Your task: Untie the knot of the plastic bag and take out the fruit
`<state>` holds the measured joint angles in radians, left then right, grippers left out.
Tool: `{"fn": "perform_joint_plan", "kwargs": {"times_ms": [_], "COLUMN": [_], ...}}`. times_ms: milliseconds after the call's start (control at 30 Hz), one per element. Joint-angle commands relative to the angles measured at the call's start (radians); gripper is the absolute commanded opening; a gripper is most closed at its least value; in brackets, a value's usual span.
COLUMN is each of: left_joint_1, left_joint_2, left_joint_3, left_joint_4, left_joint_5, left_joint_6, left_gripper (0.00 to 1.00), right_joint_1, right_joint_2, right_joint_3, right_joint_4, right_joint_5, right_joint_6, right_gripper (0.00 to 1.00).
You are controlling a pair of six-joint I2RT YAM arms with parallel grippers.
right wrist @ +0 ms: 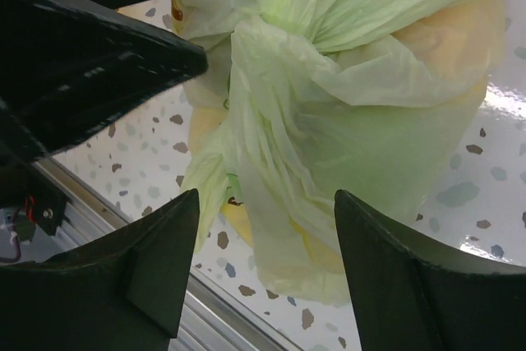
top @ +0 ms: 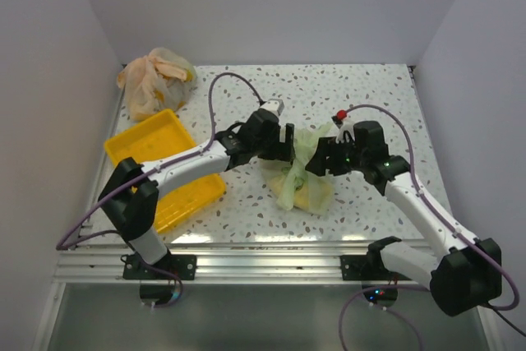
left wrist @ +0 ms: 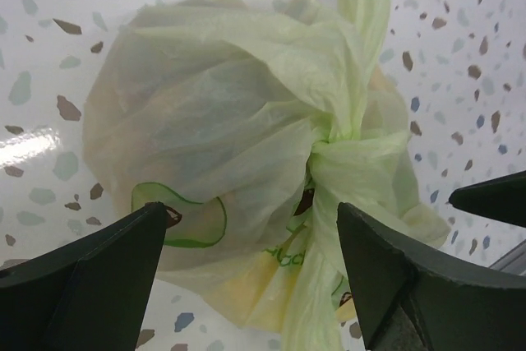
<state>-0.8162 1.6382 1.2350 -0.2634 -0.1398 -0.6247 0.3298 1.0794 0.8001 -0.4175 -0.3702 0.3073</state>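
Next, my left gripper grabs the pale green bag by its end nearest the yellow tray (left wrist: 189,218). That leaves the knot (left wrist: 330,144) free to untie.
The pale green plastic bag (top: 302,178) lies tied at the table's middle. Its knot (left wrist: 330,144) is tight, with handle tails trailing off it. The knot also shows in the right wrist view (right wrist: 275,18). The fruit is hidden inside; only yellow tints (left wrist: 246,285) and an orange-yellow bulge (right wrist: 456,34) show through the plastic. My left gripper (left wrist: 251,236) is open, its jaws on either side of the bag's lower folds below the knot, holding nothing. My right gripper (right wrist: 267,219) is open, its jaws straddling the bag from the other side. In the top view both grippers (top: 289,144) (top: 322,159) meet over the bag.
A yellow tray (top: 146,131) sits left of the bag under my left arm. An orange-beige plastic bag (top: 156,80) lies at the back left corner. White walls close in the left, back and right. A metal rail (top: 263,265) runs along the near edge.
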Motion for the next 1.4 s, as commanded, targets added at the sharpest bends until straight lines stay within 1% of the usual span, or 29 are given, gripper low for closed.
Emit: {"fn": "perform_joint_plan", "kwargs": {"times_ms": [0, 200, 267, 400, 433, 467, 500, 567, 633, 667, 700, 733, 767, 800, 833, 867, 900, 1067, 1133, 1167, 1200, 1267, 1300, 1367], "left_joint_1": [-0.006, -0.006, -0.005, -0.005, -0.006, -0.005, -0.006, -0.005, -0.006, -0.006, -0.005, -0.005, -0.005, -0.005, -0.005, -0.006, -0.005, 0.026, 0.044, 0.067, 0.083, 0.132, 0.15, 0.204], "left_joint_2": [0.028, 0.094, 0.107, 0.121, 0.123, 0.126, 0.133, 0.14, 0.146, 0.146, 0.149, 0.149, 0.149, 0.144, 0.143, 0.137, 0.127, 0.077, 0.045, 0.031, 0.005, -0.023, -0.049, -0.077], "left_joint_3": [0.057, 0.107, 0.113, 0.123, 0.123, 0.123, 0.124, 0.127, 0.126, 0.126, 0.124, 0.127, 0.127, 0.127, 0.129, 0.129, 0.127, 0.109, 0.097, 0.077, 0.066, 0.031, 0.02, -0.015], "left_joint_4": [-0.016, -0.042, -0.043, -0.039, -0.037, -0.037, -0.034, -0.036, -0.027, -0.025, -0.023, -0.023, -0.023, -0.028, -0.028, -0.033, -0.04, -0.068, -0.08, -0.08, -0.083, -0.088, -0.094, -0.1], "left_joint_5": [0.091, 0.088, 0.086, 0.066, 0.062, 0.057, 0.054, 0.054, 0.052, 0.052, 0.052, 0.051, 0.046, 0.042, 0.034, 0.025, -0.001, -0.098, -0.121, -0.132, -0.144, -0.152, -0.152, -0.147], "left_joint_6": [0.086, 0.141, 0.151, 0.174, 0.178, 0.181, 0.187, 0.194, 0.197, 0.198, 0.201, 0.203, 0.204, 0.206, 0.206, 0.206, 0.203, 0.175, 0.158, 0.152, 0.14, 0.116, 0.108, 0.088], "left_gripper": [0.89, 0.84, 0.81, 0.77, 0.74, 0.72, 0.69, 0.59, 0.49, 0.41, 0.36, 0.32, 0.21, 0.16, 0.07, 0.02, 0.0, 0.0, 0.0, 0.0, 0.0, 0.0, 0.0, 0.0], "right_joint_1": [0.008, 0.018, 0.02, 0.021, 0.021, 0.021, 0.023, 0.021, 0.021, 0.021, 0.021, 0.021, 0.021, 0.023, 0.022, 0.021, 0.021, 0.022, 0.021, 0.021, 0.021, 0.021, 0.02, 0.018], "right_joint_2": [0.007, 0.046, 0.053, 0.056, 0.054, 0.053, 0.05, 0.04, 0.03, 0.022, 0.02, 0.019, 0.016, 0.016, 0.011, 0.001, -0.006, -0.073, -0.117, -0.136, -0.15, -0.196, -0.209, -0.251], "right_joint_3": [-0.028, -0.071, -0.084, -0.096, -0.102, -0.104, -0.105, -0.108, -0.111, -0.111, -0.11, -0.107, -0.107, -0.105, -0.102, -0.101, -0.101, -0.084, -0.079, -0.076, -0.073, -0.064, -0.061, -0.056], "right_joint_4": [0.121, 0.167, 0.178, 0.186, 0.183, 0.181, 0.175, 0.175, 0.172, 0.169, 0.164, 0.161, 0.158, 0.151, 0.145, 0.141, 0.129, 0.069, 0.042, 0.033, 0.011, -0.012, -0.036, -0.059], "right_joint_5": [-0.07, -0.101, -0.09, -0.062, -0.058, -0.053, -0.052, -0.047, -0.039, -0.035, -0.03, -0.024, -0.018, -0.015, -0.009, 0.008, 0.022, 0.157, 0.256, 0.289, 0.362, 0.428, 0.507, 0.586], "right_joint_6": [0.041, 0.046, 0.044, 0.032, 0.03, 0.027, 0.023, 0.021, 0.021, 0.019, 0.018, 0.016, 0.013, 0.012, 0.01, 0.01, 0.01, 0.022, 0.029, 0.033, 0.038, 0.045, 0.049, 0.068], "right_gripper": [0.67, 0.61, 0.57, 0.42, 0.39, 0.33, 0.29, 0.22, 0.17, 0.15, 0.09, 0.06, 0.03, 0.0, 0.0, 0.0, 0.0, 0.0, 0.0, 0.0, 0.0, 0.0, 0.0, 0.0]}}
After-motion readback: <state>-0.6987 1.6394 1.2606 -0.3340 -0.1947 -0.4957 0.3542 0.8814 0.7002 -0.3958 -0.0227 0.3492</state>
